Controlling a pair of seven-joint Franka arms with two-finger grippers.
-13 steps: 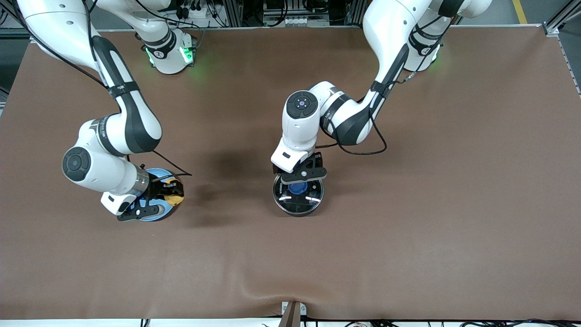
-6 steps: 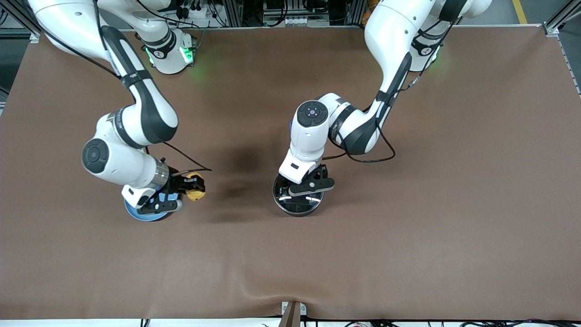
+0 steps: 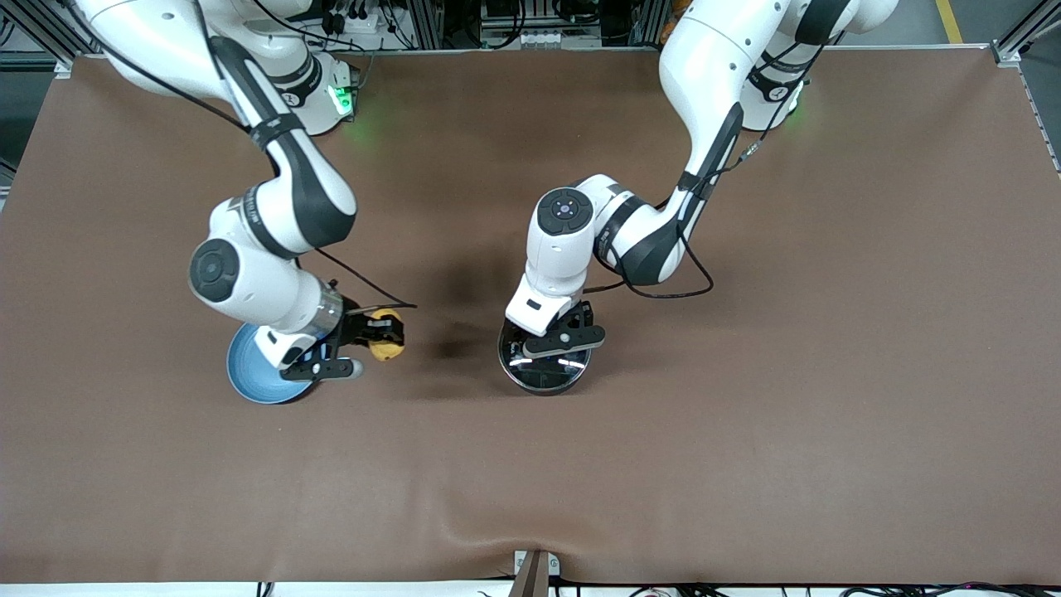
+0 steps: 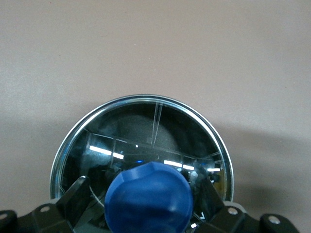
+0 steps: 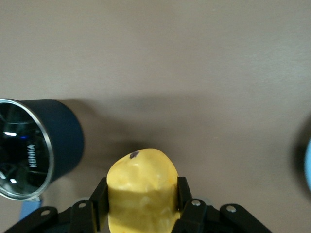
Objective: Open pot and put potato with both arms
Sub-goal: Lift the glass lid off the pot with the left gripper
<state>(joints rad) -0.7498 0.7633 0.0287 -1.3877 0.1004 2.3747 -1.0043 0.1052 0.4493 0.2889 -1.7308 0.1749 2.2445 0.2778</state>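
My left gripper's fingers are on either side of the blue knob on the lid, so it is now time to close on that knob.
The black pot stands mid-table with its glass lid on. My left gripper is low over the lid. It is open, and its fingers stand on either side of the blue knob with a gap on each side. The pot's handle is hidden under the left arm. My right gripper is shut on the yellow potato and holds it above the bare table between the plate and the pot. The potato and the pot also show in the right wrist view.
A flat light-blue plate lies on the table toward the right arm's end, partly under the right wrist. The brown table cover has a raised wrinkle near the front edge.
My right gripper has carried the potato off the plate and toward the pot. My left gripper has moved over the blue knob, which showed beside it a second ago.
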